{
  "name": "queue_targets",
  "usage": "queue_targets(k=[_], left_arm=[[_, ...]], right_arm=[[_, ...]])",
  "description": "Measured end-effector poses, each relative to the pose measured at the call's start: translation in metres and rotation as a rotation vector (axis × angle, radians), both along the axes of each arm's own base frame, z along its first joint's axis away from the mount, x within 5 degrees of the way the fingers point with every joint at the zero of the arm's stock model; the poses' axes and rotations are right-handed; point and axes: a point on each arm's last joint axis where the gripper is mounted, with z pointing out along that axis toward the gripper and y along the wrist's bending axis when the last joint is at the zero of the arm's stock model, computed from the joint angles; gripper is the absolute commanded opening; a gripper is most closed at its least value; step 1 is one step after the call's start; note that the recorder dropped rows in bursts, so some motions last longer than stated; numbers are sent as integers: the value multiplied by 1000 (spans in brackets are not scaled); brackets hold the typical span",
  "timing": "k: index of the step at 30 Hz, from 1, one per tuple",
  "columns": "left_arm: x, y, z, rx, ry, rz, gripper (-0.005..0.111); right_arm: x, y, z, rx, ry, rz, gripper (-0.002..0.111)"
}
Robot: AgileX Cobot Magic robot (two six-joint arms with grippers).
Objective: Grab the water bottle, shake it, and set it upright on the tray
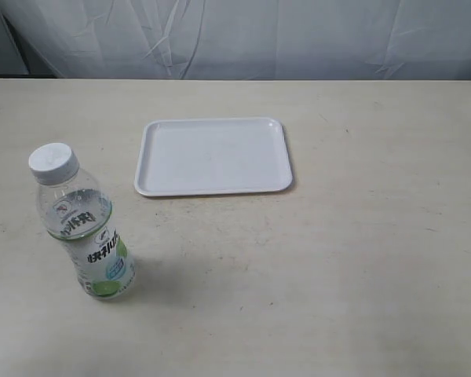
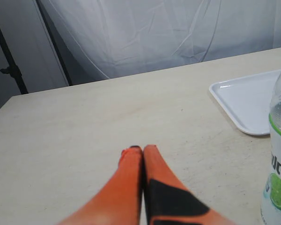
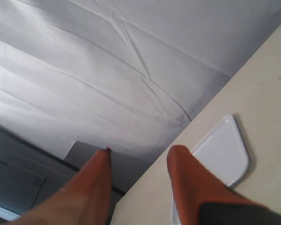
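Observation:
My right gripper grabs the water bottle by its labelled body (image 1: 99, 247) next, to shake it and stand it on the white tray (image 1: 213, 155).
The water bottle (image 1: 82, 228) stands upright at the near left of the table, clear with a white cap and a white-and-green label. Its edge also shows in the left wrist view as the water bottle (image 2: 278, 154). The white tray (image 1: 213, 155) lies flat behind it toward the middle; I also see the tray (image 2: 246, 101) and the tray (image 3: 220, 159) from the wrists. My left gripper (image 2: 140, 149) is shut with nothing in it, beside the bottle and apart from it. My right gripper (image 3: 140, 154) is open and empty. Neither gripper shows in the exterior view.
A pale wooden table (image 1: 361, 259) carries everything. A white draped cloth (image 1: 243, 35) hangs behind its far edge. A dark stand (image 2: 9, 61) is beyond the table's corner in the left wrist view.

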Motion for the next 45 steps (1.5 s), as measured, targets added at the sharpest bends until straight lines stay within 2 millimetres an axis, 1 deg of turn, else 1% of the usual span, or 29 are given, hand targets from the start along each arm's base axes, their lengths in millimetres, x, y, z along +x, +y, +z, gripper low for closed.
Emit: queue_targets(k=[3,5,6,8,10,12,14,16,20,22,23,26,29,31,34,39,41,42,45], left_arm=[[0,0,0,0,0,0,0],[0,0,0,0,0,0,0],[0,0,0,0,0,0,0],[0,0,0,0,0,0,0],[0,0,0,0,0,0,0],[0,0,0,0,0,0,0],[0,0,0,0,0,0,0],[0,0,0,0,0,0,0],[0,0,0,0,0,0,0],[0,0,0,0,0,0,0],[0,0,0,0,0,0,0],[0,0,0,0,0,0,0],[0,0,0,0,0,0,0],[0,0,0,0,0,0,0],[0,0,0,0,0,0,0],[0,0,0,0,0,0,0],[0,0,0,0,0,0,0],[0,0,0,0,0,0,0],[0,0,0,0,0,0,0]], right_arm=[[-3,5,1,-26,-13,63,25],[-7,10,8,-92,-81,120,15],[-10,13,14,-132,-135,149,13],[-15,17,26,-223,-256,190,13],[-17,21,41,-328,-370,225,17],[-16,24,53,-415,-435,255,20],[-9,27,64,-501,-471,289,19],[4,29,74,-559,-471,326,19],[41,34,90,-625,-397,438,19],[62,39,95,-637,-352,532,19],[69,41,95,-639,-336,579,19],[94,51,90,-644,-268,712,19],[107,67,76,-710,-233,791,19],[109,85,64,-778,-230,840,19],[103,117,48,-896,-258,900,19],[95,164,17,-1135,-277,877,20],[92,185,8,-1206,-293,878,27],[89,195,5,-1224,-303,890,34],[86,228,-3,-1256,-327,934,65]])
